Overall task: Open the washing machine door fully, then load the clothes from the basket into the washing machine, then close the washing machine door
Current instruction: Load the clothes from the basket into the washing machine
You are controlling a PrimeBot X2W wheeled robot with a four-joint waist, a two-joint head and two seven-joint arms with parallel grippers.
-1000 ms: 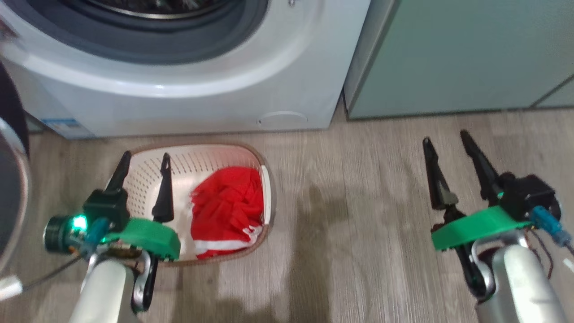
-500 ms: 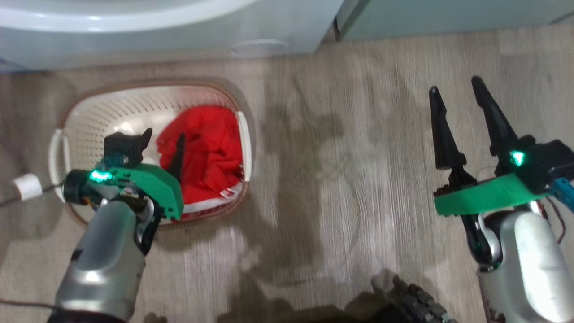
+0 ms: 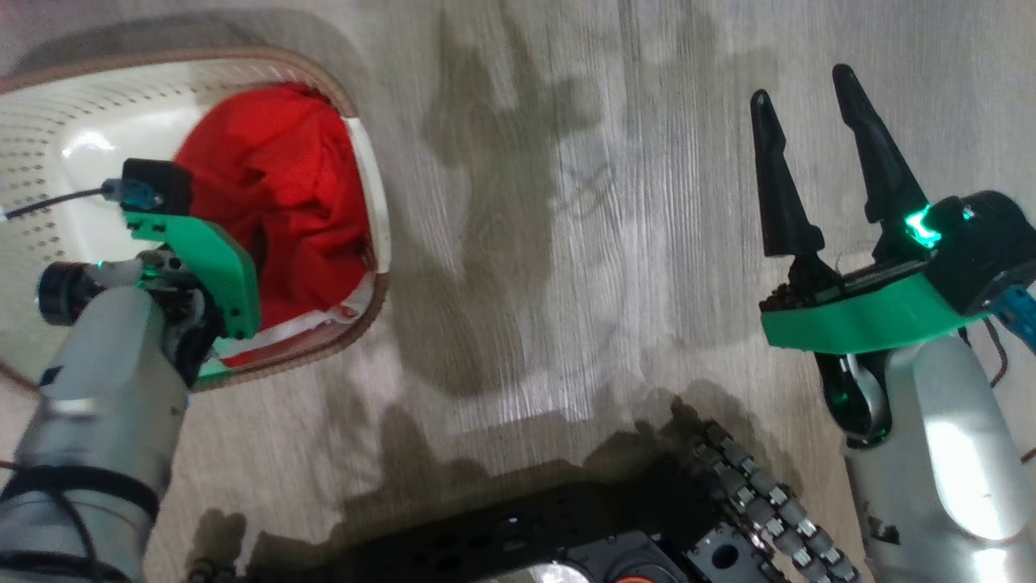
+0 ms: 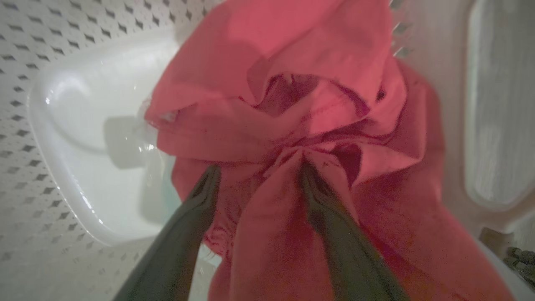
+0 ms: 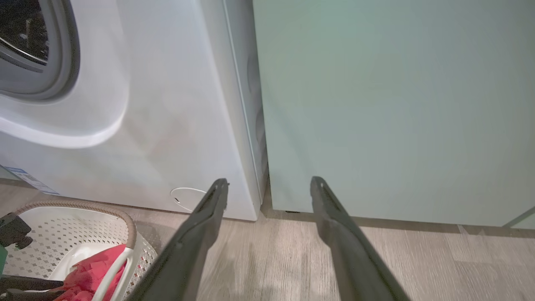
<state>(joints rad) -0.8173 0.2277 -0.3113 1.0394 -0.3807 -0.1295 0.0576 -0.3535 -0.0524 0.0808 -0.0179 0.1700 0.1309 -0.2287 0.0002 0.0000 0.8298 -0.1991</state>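
The robot's left gripper has to load the red clothes [image 4: 292, 104] next, so it should pinch them by their raised fold [image 4: 277, 200]. The rest of the clothes lies loose and bunched up at one end of the basket.
The cream basket [image 3: 48, 121] stands on the floor at the upper left of the head view, with the red clothes [image 3: 275, 178] bunched in its right half. My left arm reaches down into it, its fingers hidden under the green wrist mount. In the left wrist view my left gripper [image 4: 259, 171] is open, its tips pressed into the clothes [image 4: 292, 104] with a fold between them. My right gripper [image 3: 803, 87] hangs open over bare floor, empty. The right wrist view shows the washing machine [image 5: 167, 104] with its grey gasket. The washing machine door is out of view.
A pale green cabinet [image 5: 376, 104] stands directly right of the machine. Wood-look floor [image 3: 526, 202] stretches between the basket and my right arm. My black base [image 3: 566, 534] and a wheel with small black rollers [image 3: 753, 494] lie along the bottom of the head view.
The head camera has tilted down, so the machine has left its view. My left gripper has sunk into the basket onto the red clothes. The right gripper stays open.
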